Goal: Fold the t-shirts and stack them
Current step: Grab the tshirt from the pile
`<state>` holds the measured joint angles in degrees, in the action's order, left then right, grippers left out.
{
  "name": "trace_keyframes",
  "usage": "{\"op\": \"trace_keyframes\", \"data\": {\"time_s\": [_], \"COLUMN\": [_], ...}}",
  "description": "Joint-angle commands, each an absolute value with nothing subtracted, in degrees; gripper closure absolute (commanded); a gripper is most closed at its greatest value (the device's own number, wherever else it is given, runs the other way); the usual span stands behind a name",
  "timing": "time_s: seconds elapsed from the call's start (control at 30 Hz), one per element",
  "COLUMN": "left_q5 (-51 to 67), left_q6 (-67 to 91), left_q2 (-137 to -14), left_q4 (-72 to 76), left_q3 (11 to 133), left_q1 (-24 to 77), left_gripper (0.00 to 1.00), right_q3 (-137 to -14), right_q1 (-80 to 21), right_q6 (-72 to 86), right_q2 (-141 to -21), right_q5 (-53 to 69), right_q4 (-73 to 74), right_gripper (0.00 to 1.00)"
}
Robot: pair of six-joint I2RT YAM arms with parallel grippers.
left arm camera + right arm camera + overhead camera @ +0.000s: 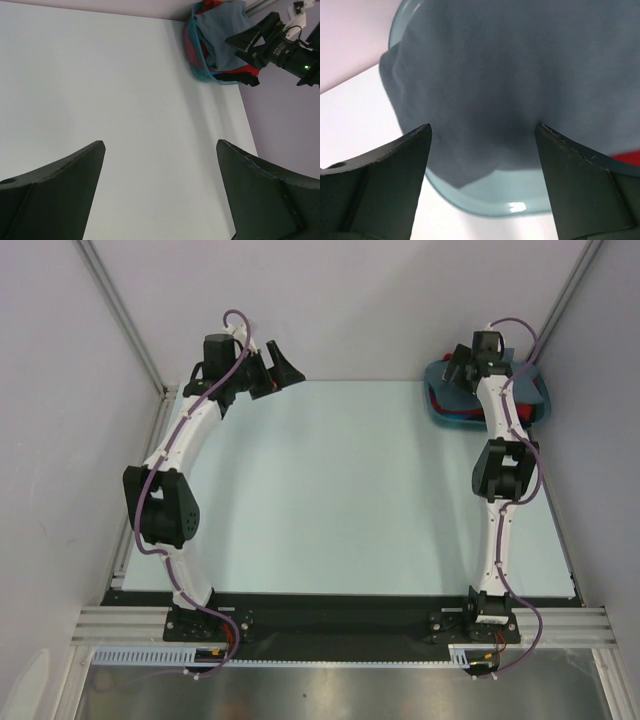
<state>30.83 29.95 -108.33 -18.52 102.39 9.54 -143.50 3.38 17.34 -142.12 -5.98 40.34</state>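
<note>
The right gripper pinches the slate-grey shirt just inside its drooping edge [458, 388] [479, 135] next. That leaves the shirt's edge free for my left gripper to grab for folding.
A teal tub [445, 418] at the table's far right corner holds the t-shirts in a heap. A slate-grey shirt [510, 75] lies on top and droops over the tub rim [510, 202]. Red cloth [627, 157] shows beneath it, and the red shirt [191, 35] also appears in the left wrist view. My right gripper [484, 131] is open, low over the grey shirt, its fingertips [422, 135] at the cloth with nothing pinched. Over bare table at the far left, my left gripper [161, 145] stands open, holding nothing.
The pale table top [330, 490] runs between the two arms. Grey walls enclose the back and both sides, with a metal rail along the left edge [150, 460]. The right arm [505, 460] stretches along the right side toward the tub.
</note>
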Motion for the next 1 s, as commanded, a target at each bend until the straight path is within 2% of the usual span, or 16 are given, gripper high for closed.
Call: {"op": "trace_keyframes", "data": {"time_s": [0.0,0.13,0.23,0.27,0.33,0.4,0.43,0.47,0.57,0.97], "left_q5": [32.70,33.13,33.92,34.01,34.01,33.84,33.75,33.66,33.75,31.92], "left_q6": [29.80,31.02,32.25,32.52,32.70,33.22,33.48,33.66,33.57,32.08], "left_q2": [-106.08,-106.70,-107.14,-107.14,-107.23,-106.88,-106.61,-106.52,-106.70,-105.56], "left_q4": [-17.05,-16.96,-15.56,-15.38,-15.12,-14.07,-13.63,-13.10,-13.18,-16.34], "left_q3": [102.57,102.92,102.39,102.04,101.78,100.73,100.37,100.02,100.02,100.46], "left_q1": [9.05,9.14,9.23,9.23,9.23,9.23,9.23,9.23,9.14,9.23], "left_gripper": [0.00,0.00,0.00,0.00,0.00,0.00,0.00,0.00,0.00,0.00], "right_q3": [-147.21,-146.95,-146.43,-146.43,-146.34,-145.38,-144.85,-143.54,-142.74,-142.38], "right_q1": [3.51,3.78,3.78,3.78,3.78,3.78,3.69,3.69,3.26,0.18], "right_q6": [17.22,18.72,18.72,18.72,18.02,18.02,17.84,17.75,17.23,15.02], "right_q2": [-145.28,-146.25,-146.25,-146.25,-145.90,-144.42,-143.80,-143.09,-140.28,-124.12], "right_q5": [-2.11,-0.53,1.76,2.45,2.64,2.81,2.90,3.42,3.52,7.11], "right_q4": [36.48,35.77,35.77,35.95,36.47,36.48,36.13,35.78,35.42,35.51], "right_gripper": [0.10,0.10,0.14,0.26,0.41,0.70,0.76,0.89,1.00,1.00]}}
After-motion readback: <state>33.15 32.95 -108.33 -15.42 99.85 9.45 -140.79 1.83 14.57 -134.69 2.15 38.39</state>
